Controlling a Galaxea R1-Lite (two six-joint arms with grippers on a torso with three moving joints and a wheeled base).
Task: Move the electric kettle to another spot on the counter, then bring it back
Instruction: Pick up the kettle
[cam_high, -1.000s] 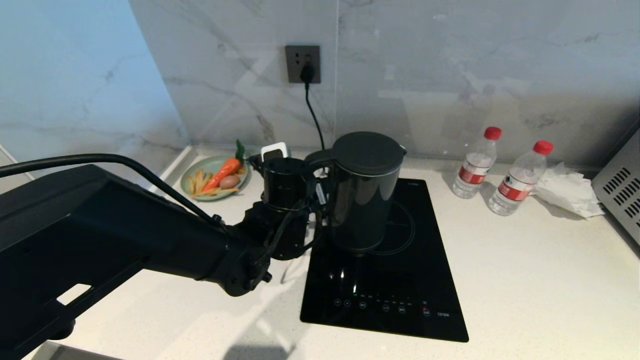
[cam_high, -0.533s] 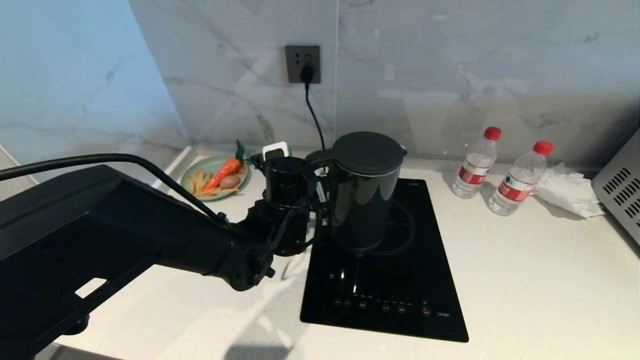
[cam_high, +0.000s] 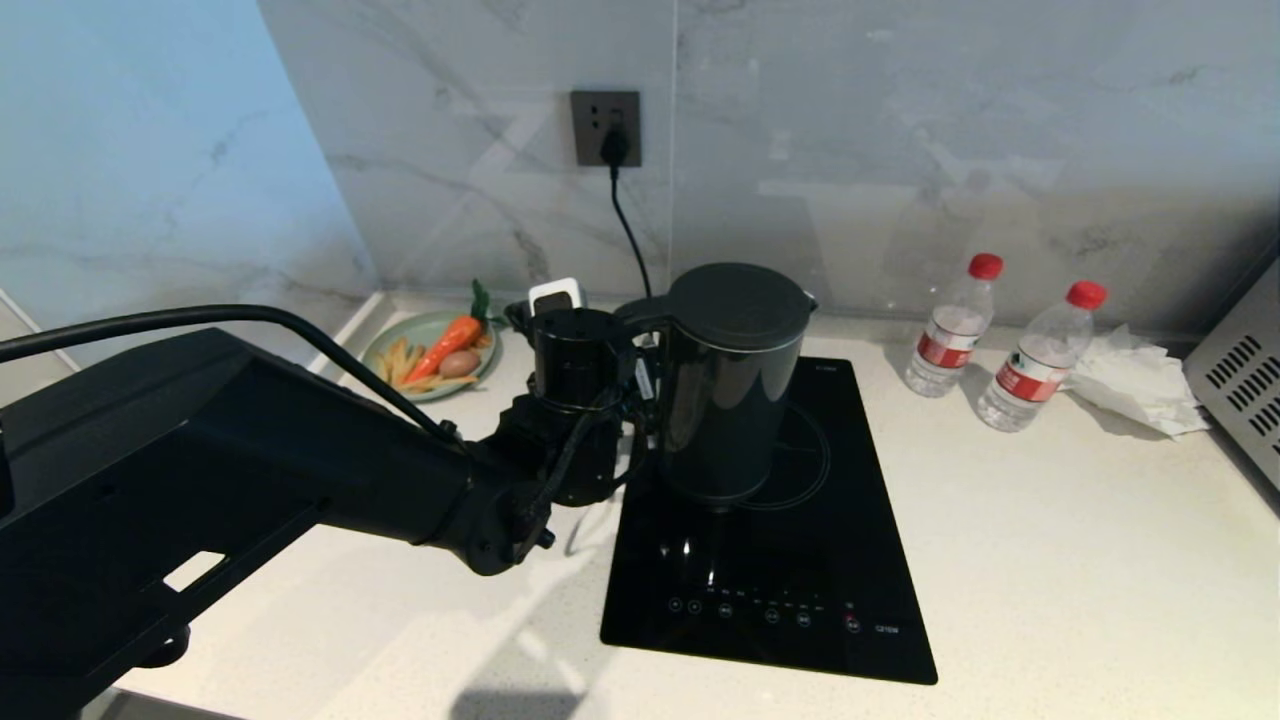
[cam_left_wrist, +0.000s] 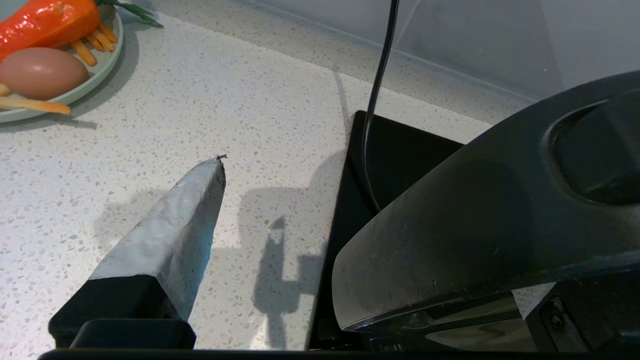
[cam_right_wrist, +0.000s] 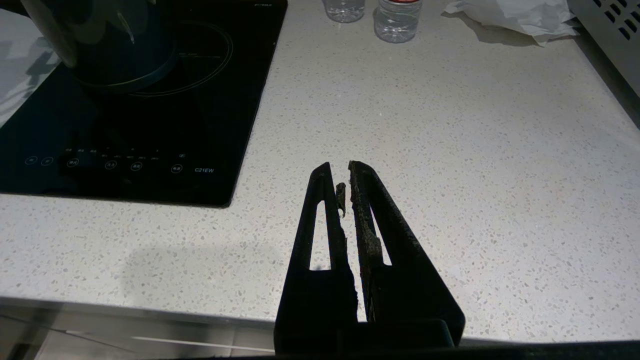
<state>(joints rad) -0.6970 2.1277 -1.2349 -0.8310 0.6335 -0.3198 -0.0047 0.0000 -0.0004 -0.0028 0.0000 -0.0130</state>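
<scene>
The kettle handle sits between the grey fingers of my left gripper, so my left gripper closes on it next.
The glossy black electric kettle stands upright on the black cooktop, which is set in the white speckled counter. My left gripper is at the kettle's handle, on its left side, and is open. In the left wrist view one grey finger shows over bare counter. The handle's top covers the side where the other finger lies. Whether the handle is between the jaws I cannot tell. My right gripper hangs shut over the counter's front edge, holding nothing.
A green plate with a carrot, an egg and fries sits at the back left. A cord drops from the wall socket behind the kettle. Two water bottles, crumpled tissue and a grey appliance stand to the right.
My left arm has crept slightly towards the wall beside the kettle's handle. The kettle has not moved and the gripper has stayed open.
</scene>
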